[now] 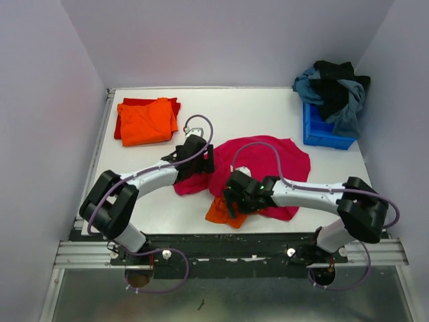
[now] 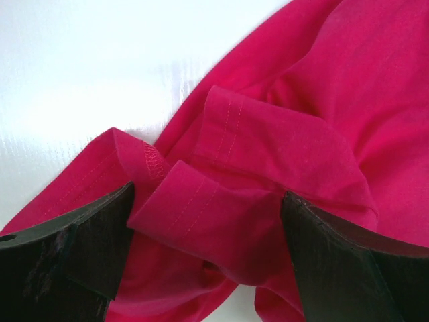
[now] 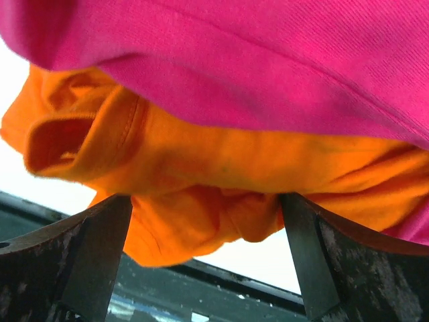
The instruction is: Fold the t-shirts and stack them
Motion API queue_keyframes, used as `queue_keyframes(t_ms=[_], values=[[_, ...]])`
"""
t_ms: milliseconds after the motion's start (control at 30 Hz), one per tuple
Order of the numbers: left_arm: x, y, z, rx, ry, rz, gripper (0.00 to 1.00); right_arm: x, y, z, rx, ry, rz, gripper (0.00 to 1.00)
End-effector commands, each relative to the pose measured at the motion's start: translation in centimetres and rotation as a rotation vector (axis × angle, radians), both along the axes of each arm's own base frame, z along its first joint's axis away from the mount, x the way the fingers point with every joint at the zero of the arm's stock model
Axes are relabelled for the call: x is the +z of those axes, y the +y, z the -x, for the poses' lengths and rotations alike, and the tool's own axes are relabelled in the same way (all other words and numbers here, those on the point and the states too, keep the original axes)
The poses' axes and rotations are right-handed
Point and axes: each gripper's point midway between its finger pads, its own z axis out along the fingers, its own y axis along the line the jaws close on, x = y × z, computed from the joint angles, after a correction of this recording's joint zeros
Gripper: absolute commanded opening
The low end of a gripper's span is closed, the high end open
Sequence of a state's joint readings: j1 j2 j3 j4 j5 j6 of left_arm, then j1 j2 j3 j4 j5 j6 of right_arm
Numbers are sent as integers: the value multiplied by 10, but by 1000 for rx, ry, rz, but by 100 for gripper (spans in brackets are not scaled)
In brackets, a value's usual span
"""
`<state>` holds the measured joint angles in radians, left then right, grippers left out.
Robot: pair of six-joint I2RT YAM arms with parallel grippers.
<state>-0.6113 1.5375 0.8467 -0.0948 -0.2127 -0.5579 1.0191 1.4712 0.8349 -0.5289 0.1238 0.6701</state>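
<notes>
My left gripper pinches the pink t-shirt's hemmed sleeve fold next and leaves the orange t-shirt (image 1: 218, 212) free, to separate them for folding.
A magenta-pink t-shirt (image 1: 271, 164) lies crumpled at mid-table, over part of a bunched bright orange t-shirt (image 1: 218, 212) near the front edge. My left gripper (image 1: 201, 159) is open at the pink shirt's left edge. In the left wrist view (image 2: 208, 248) a hemmed pink sleeve fold (image 2: 221, 208) lies between its spread jaws. My right gripper (image 1: 232, 201) is open over the orange shirt. In the right wrist view (image 3: 204, 248) orange cloth (image 3: 201, 168) bulges between the jaws under the pink shirt (image 3: 268, 60). A folded orange tee (image 1: 147, 122) lies on a red tee (image 1: 131, 102) at the back left.
A small blue plastic bin (image 1: 326, 133) stands at the back right, with teal-blue (image 1: 350, 111) and black (image 1: 332, 84) shirts heaped on it. The table's front edge and dark rail (image 3: 221, 278) are just beyond the orange shirt. White walls close in on three sides.
</notes>
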Motion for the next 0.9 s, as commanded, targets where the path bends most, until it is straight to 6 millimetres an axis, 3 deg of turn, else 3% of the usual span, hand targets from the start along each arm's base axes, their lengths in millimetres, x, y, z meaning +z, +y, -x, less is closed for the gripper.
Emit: queue_keyframes(t_ms=[0, 67, 100, 167, 233, 333, 467, 567, 667, 833, 867], values=[[-6, -5, 3, -31, 27, -9, 99, -14, -1, -14, -85, -45, 106, 100], [-7, -3, 2, -28, 29, -6, 98, -25, -5, -14, -96, -39, 141, 99], [-7, -1, 1, -25, 27, -4, 98, -30, -6, -14, -101, -36, 147, 93], [-7, 2, 0, -22, 25, -2, 98, -35, -8, -11, -100, -28, 153, 67], [-8, 2, 0, -29, 23, -2, 97, -28, -2, -8, -64, -46, 123, 34], [-15, -2, 1, -51, 31, 7, 95, 15, 16, -1, 55, -133, 45, 1], [-28, -8, 4, -88, 60, 15, 85, 96, 24, 3, 142, -224, -116, 1], [-34, -11, 6, -106, 79, 19, 67, 167, 22, -1, 174, -340, -234, 1], [-35, -12, 6, -111, 80, 19, 43, 233, 5, -15, 135, -466, -255, 1], [-35, -8, 6, -99, 77, -1, 1, 314, -38, -61, -53, -641, -246, 1], [-36, -6, 7, -95, 81, -6, 0, 326, -45, -69, -83, -667, -252, 1]])
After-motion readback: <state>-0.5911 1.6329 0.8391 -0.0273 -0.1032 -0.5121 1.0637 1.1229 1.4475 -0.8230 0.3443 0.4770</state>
